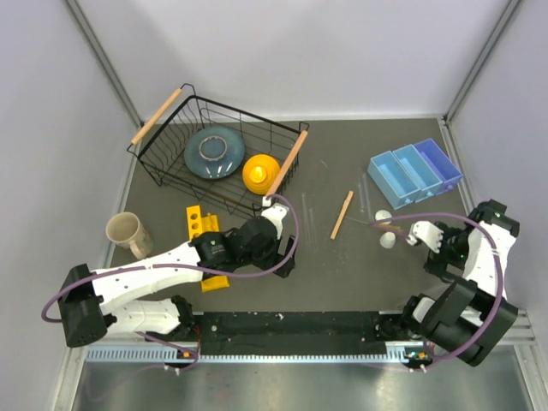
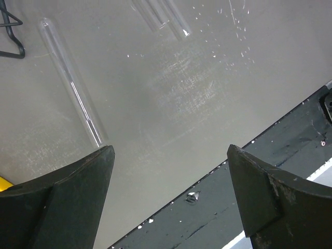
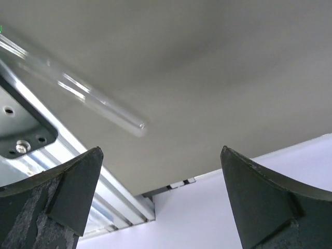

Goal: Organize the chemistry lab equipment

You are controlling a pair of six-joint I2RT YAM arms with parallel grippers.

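The slim clear glass tube near its rounded end [image 3: 134, 123] is the part my right gripper will hold, so its length stays free for my left gripper.
A slim clear glass tube [image 2: 72, 85] lies on the grey table just ahead of my left gripper's [image 2: 171, 155] left finger; two more tubes [image 2: 168, 18] lie farther off. That gripper [image 1: 285, 264] is open and holds nothing, low over the table's near edge. Another glass tube [image 3: 88, 96], blurred, lies ahead of my right gripper [image 3: 161, 155], which is also open and holds nothing, at the right side [image 1: 437, 257]. The pale wooden stick [image 1: 342, 214] lies mid-table. Two tiny white round pieces [image 1: 383, 217] [image 1: 388, 241] sit left of the right gripper. A thin brush with a wire handle lies by the white pieces.
A black wire basket [image 1: 163, 158] with a blue-grey plate [image 1: 214, 152] and yellow dome [image 1: 261, 173] stands at the back left. A yellow rack [image 1: 199, 224] and beige mug [image 1: 127, 233] are on the left, blue bins [image 1: 413, 171] at the back right.
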